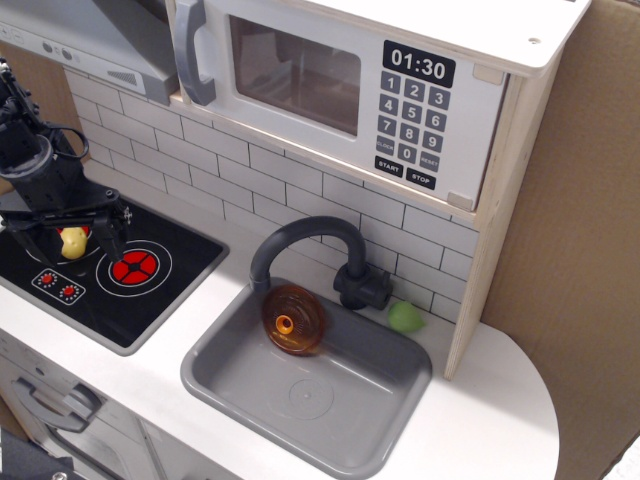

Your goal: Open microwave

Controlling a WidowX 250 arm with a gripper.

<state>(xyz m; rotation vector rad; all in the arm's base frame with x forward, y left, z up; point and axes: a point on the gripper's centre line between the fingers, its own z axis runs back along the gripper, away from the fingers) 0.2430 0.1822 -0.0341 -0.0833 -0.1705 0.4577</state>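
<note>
Next, my gripper grabs the microwave's white door by its grey bar handle, to swing the door open.
The toy microwave sits at the top, in a pale-wood case with its white door shut. Its grey vertical bar handle is on the door's left edge. The clear window is in the middle. The black keypad and the clock display, reading 01:30, are on the right. My black gripper is far below and left of the microwave, low over the stove. Its fingers are spread wide, with a small yellow object between them and untouched.
A grey slanted range hood hangs left of the handle. A black stove top with red burners lies under the gripper. The grey sink holds an orange pot lid under a dark faucet. A green ball lies behind the sink. A cardboard wall stands at the right.
</note>
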